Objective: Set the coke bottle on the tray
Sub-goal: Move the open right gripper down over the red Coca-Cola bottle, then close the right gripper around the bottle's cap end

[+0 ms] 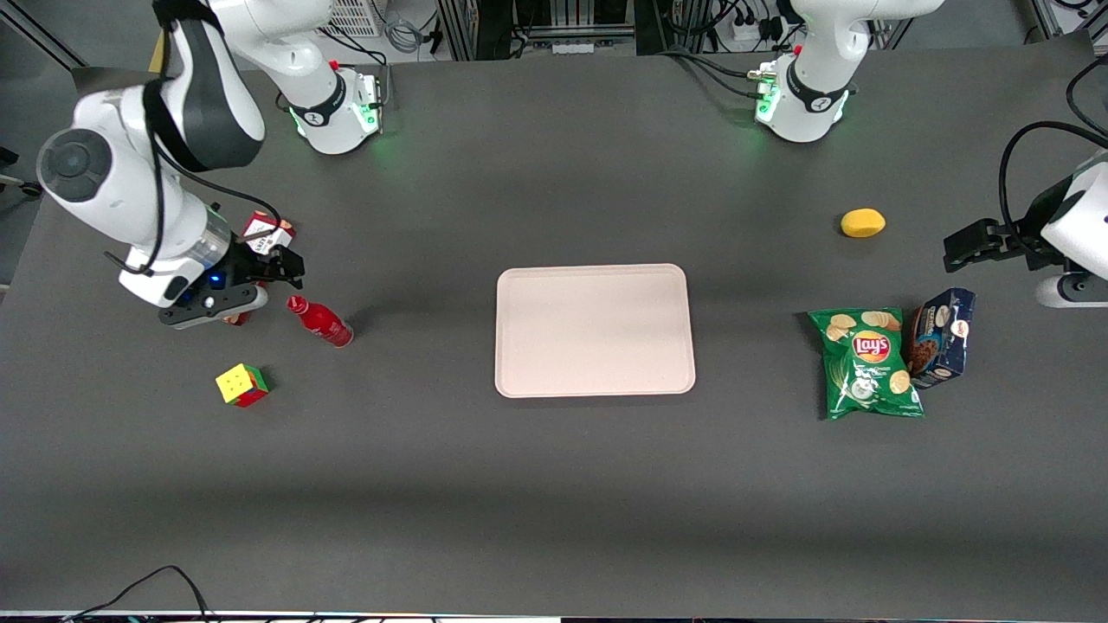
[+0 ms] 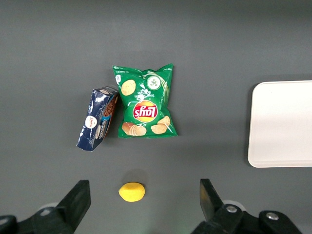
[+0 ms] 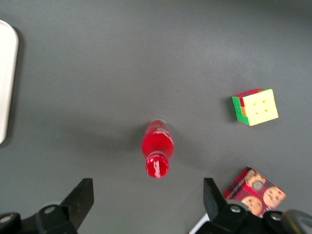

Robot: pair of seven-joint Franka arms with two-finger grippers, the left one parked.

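The robot's right gripper will next hold the coke bottle by its capped neck end [image 1: 299, 305], so that it can set the bottle on the tray [image 1: 595, 330].
The coke bottle [image 1: 320, 321], small and all red with a red cap, stands on the dark table between the tray and a colour cube. In the right wrist view I look down on its cap and shoulders [image 3: 157, 148]. My right gripper [image 1: 281, 266] hangs above the table a little farther from the front camera than the bottle, not touching it. It is open [image 3: 146, 200], its two black fingers [image 3: 80, 197] spread wide with nothing between them. The pale pink tray [image 1: 595, 330] lies flat mid-table with nothing on it; its rim [image 3: 6, 73] shows in the wrist view.
A red cookie box [image 1: 264, 232] stands right by the gripper, partly hidden by it. A colour cube [image 1: 241, 384] lies nearer the front camera than the bottle. Toward the parked arm's end lie a green chips bag [image 1: 868, 363], a blue box [image 1: 942, 337] and a yellow lemon [image 1: 862, 223].
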